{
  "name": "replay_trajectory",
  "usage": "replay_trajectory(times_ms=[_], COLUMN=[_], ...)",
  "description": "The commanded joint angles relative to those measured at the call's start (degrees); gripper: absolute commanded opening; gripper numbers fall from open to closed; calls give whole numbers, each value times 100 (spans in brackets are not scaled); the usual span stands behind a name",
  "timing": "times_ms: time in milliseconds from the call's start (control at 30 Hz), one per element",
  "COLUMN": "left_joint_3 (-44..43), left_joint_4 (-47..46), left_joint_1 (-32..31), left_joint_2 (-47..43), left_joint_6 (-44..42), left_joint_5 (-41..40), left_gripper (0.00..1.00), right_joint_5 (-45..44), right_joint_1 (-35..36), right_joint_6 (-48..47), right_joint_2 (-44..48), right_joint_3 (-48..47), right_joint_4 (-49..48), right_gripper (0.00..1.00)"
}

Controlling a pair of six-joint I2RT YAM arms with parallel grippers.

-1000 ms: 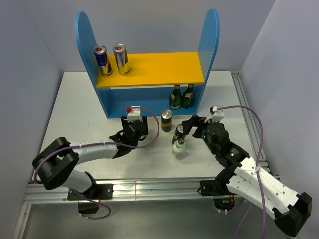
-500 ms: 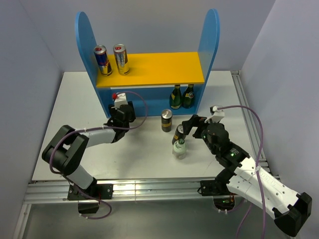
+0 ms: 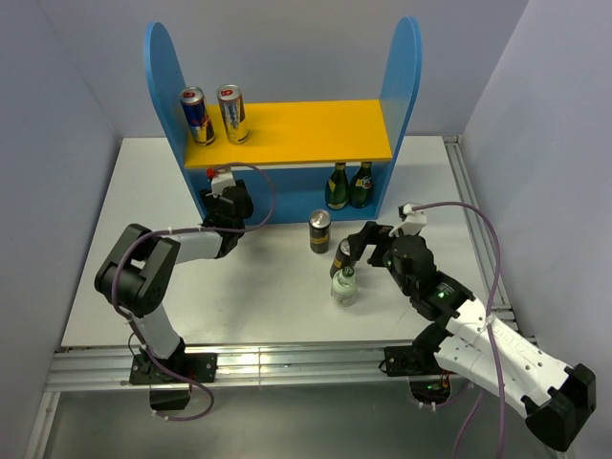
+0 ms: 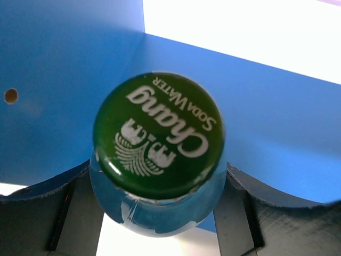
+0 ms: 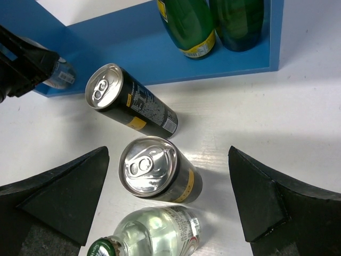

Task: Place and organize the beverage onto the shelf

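Observation:
The clear bottle's base sits at the lower level's board, inside its front edge beside the blue panel. The bottle would land there, so it is time for my left gripper to open.
The shelf (image 3: 287, 134) stands at the back, with a blue-and-silver can (image 3: 195, 114) and a gold can (image 3: 232, 113) on its yellow board. My left gripper (image 3: 229, 205) (image 4: 157, 210) is at the lower level's left corner, shut on a clear bottle with a green cap (image 4: 158, 136). On the table stand a black-and-gold can (image 3: 319, 230) (image 5: 130, 106), a second one (image 3: 342, 256) (image 5: 157, 170) and another clear bottle (image 3: 344, 285) (image 5: 154, 234). My right gripper (image 3: 360, 245) (image 5: 165, 194) is open, its fingers either side of the second can and not touching it.
Two green bottles (image 3: 348, 185) (image 5: 213, 24) stand at the right end of the lower level. The shelf's tall blue side panels (image 3: 402, 86) flank both levels. Grey walls close in the table (image 3: 153, 268) on the left, back and right.
My left arm has swung from the table's middle back and left to the lower shelf's left corner, carrying the clear bottle. The right arm has barely moved.

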State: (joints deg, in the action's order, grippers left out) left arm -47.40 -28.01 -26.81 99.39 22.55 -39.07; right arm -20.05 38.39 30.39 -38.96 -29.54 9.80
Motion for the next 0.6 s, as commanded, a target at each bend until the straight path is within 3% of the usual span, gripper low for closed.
replay_trajectory(times_ms=[0, 67, 167, 200, 267, 300, 567], left_joint_3=[-507, -621, -674, -674, -648, -631, -508], left_joint_4=[-882, -750, -680, -680, -644, -636, -171], left_joint_1=[88, 140, 158, 167, 150, 158, 53], left_joint_2=[-34, 45, 98, 89, 45, 28, -403], left_joint_6=[-57, -22, -66, -75, -66, -66, 4], left_joint_5=[-242, -233, -145, -110, -92, -92, -127], left_gripper=[0, 5, 39, 60, 81, 97, 99], right_joint_5=[-25, -7, 1, 1, 10, 19, 54], right_joint_1=[28, 28, 28, 28, 28, 28, 28], right_joint_6=[-25, -25, -25, -33, -33, -25, -25], right_joint_2=[-41, -50, -68, -77, -68, -77, 2], right_joint_3=[27, 18, 18, 10, 10, 10, 18], right_joint_4=[-277, -295, -303, -295, -286, -286, -268], right_gripper=[100, 100, 100, 100, 100, 100, 100])
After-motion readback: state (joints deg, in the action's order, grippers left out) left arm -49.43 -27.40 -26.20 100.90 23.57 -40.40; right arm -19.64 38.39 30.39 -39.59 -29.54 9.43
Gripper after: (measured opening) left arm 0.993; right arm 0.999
